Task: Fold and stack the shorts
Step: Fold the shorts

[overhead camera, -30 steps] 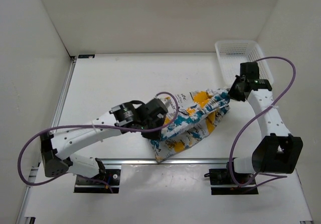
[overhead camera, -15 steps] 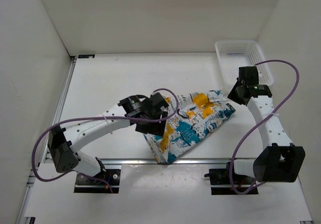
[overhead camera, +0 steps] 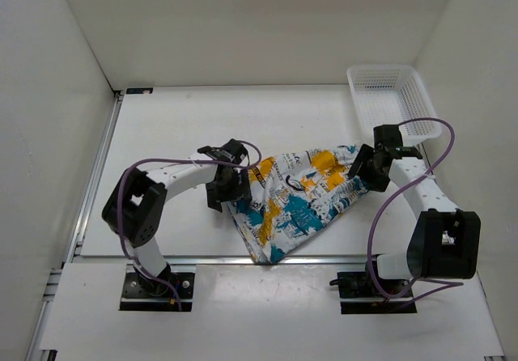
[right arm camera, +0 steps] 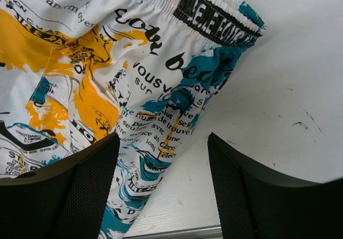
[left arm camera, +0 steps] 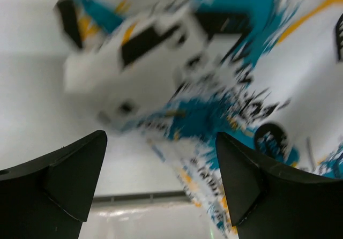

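Note:
I need to grab the shorts (overhead camera: 299, 199) by the waistband end's edge (overhead camera: 361, 184) with my right gripper next. Then I can fold that end over toward my left gripper.
The shorts (overhead camera: 299, 199), white with teal, yellow and black print, lie folded flat in the middle of the table. My left gripper (overhead camera: 222, 191) sits at their left edge, open, with nothing between its fingers; its wrist view shows the blurred shorts (left arm camera: 225, 73) ahead of the open left gripper (left arm camera: 161, 180). At the shorts' right end, by the waistband (right arm camera: 217, 19), is my right gripper (overhead camera: 364, 169). In its wrist view the right gripper (right arm camera: 163, 180) stands open just above the shorts (right arm camera: 107, 89), holding nothing.
A white plastic basket (overhead camera: 392, 102) stands at the back right corner. White walls close the table at the left, back and right. A metal rail (overhead camera: 267, 257) runs along the near edge.
Both grippers opened and let the shorts go. The lifted cloth dropped and now lies flat. My left gripper drew back to the left edge; my right one came down towards the waistband.

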Available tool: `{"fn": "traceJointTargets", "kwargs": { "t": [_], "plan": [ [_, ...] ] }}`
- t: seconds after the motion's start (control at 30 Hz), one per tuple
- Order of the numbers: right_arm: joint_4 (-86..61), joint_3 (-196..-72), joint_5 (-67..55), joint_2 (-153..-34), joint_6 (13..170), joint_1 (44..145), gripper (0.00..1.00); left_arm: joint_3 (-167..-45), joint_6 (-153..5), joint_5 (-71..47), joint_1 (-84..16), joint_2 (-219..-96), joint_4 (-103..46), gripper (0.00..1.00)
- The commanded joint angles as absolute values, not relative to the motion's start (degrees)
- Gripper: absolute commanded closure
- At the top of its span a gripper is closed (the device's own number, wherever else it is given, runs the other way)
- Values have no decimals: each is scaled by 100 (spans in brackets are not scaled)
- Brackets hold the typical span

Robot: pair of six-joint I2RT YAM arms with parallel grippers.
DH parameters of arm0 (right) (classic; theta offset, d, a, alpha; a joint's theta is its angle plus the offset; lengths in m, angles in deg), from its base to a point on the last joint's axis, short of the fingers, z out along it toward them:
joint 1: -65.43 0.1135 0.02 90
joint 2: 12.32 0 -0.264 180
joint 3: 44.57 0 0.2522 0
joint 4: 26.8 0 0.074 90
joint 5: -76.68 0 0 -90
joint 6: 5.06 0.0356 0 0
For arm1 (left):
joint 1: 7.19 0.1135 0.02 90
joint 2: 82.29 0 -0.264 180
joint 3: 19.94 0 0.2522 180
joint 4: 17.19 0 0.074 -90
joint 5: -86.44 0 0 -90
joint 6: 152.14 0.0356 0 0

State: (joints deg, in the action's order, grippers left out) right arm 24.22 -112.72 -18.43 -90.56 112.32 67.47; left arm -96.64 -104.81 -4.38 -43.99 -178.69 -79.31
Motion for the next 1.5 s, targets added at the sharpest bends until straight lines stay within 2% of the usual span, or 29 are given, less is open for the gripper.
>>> {"fn": "traceJointTargets", "kwargs": {
  "t": [0.0,0.07,0.17,0.2,0.23,0.27,0.43,0.53,0.63,0.67,0.7,0.73,0.77,0.8,0.87,0.97,1.0,1.1,1.13,1.23,1.27,1.3,1.43,1.47],
  "plan": [
    [2247,-11291,-1675,-8984,11043,6727,28,-9989,-10476,-717,-4306,-18203,-7323,7],
    [2247,-11291,-1675,-8984,11043,6727,28,-10190,-10424,-874,-4252,-18616,-7323,13],
    [2247,-11291,-1623,-8931,11043,6727,28,-10331,-10363,-875,-4147,-19056,-7261,39],
    [2247,-11344,-1622,-8931,10982,6727,28,-10418,-10362,-823,-4086,-19135,-7261,54],
    [2247,-11396,-1622,-8931,10981,6727,28,-10471,-10240,-822,-3868,-19197,-7261,83],
    [2247,-11397,-1562,-8931,10921,6727,28,-10472,-10187,-761,-3718,-19198,-7261,90],
    [2300,-11809,-1175,-9255,10666,6727,30,-11103,-9625,-243,-2559,-19276,-7506,90],
    [2300,-12029,-815,-9545,10603,6727,30,-12087,-9264,100,-2197,-19618,-7893,90],
    [2239,-12117,-176,-9913,10419,6727,19,-13176,-8965,101,-2064,-20180,-8271,88],
    [2160,-12213,37,-10046,10332,6727,9,-13727,-8912,101,-1977,-20487,-8394,79],
    [2098,-12292,239,-10178,10331,6788,6,-13985,-8842,161,-1889,-20620,-8552,68],
    [2028,-12293,363,-10431,10270,6789,3,-14196,-8842,162,-1836,-20700,-8797,23],
    [1949,-12424,425,-10565,10270,6859,2,-14407,-8789,214,-1766,-20701,-8851,4],
    [1870,-12503,599,-10688,10209,6859,2,-14409,-8789,267,-1765,-20614,-8852,0],
    [1686,-12566,759,-10969,10208,6921,2,-14471,-8789,268,-1686,-20377,-8914,0],
    [1361,-12566,1137,-11207,10261,6921,7,-14182,-8789,338,-1554,-19779,-8914,3],
    [1298,-12566,1137,-11277,10330,6973,9,-13885,-8789,338,-1554,-19464,-8914,12],
    [1000,-12426,1330,-11663,10471,6974,15,-13287,-8728,5,-1554,-19102,-8712,27],
    [895,-12364,1452,-11717,10524,6974,17,-12910,-8727,-196,-1554,-19031,-8546,37],
    [385,-12110,1515,-11857,10761,7043,25,-12364,-8727,-330,-1554,-19047,-8343,55],
    [288,-12109,1515,-11858,10762,7044,28,-12266,-8727,-330,-1554,-19100,-8290,57],
    [217,-12057,1446,-11910,10840,7114,30,-12169,-8727,-330,-1554,-19101,-8150,63],
    [-134,-12003,1025,-11972,11051,7421,45,-11984,-8666,-330,-1554,-19443,-7956,74],
    [-213,-12003,719,-11972,11165,7474,59,-11984,-8666,-191,-1554,-19583,-7956,74]
  ]
}}
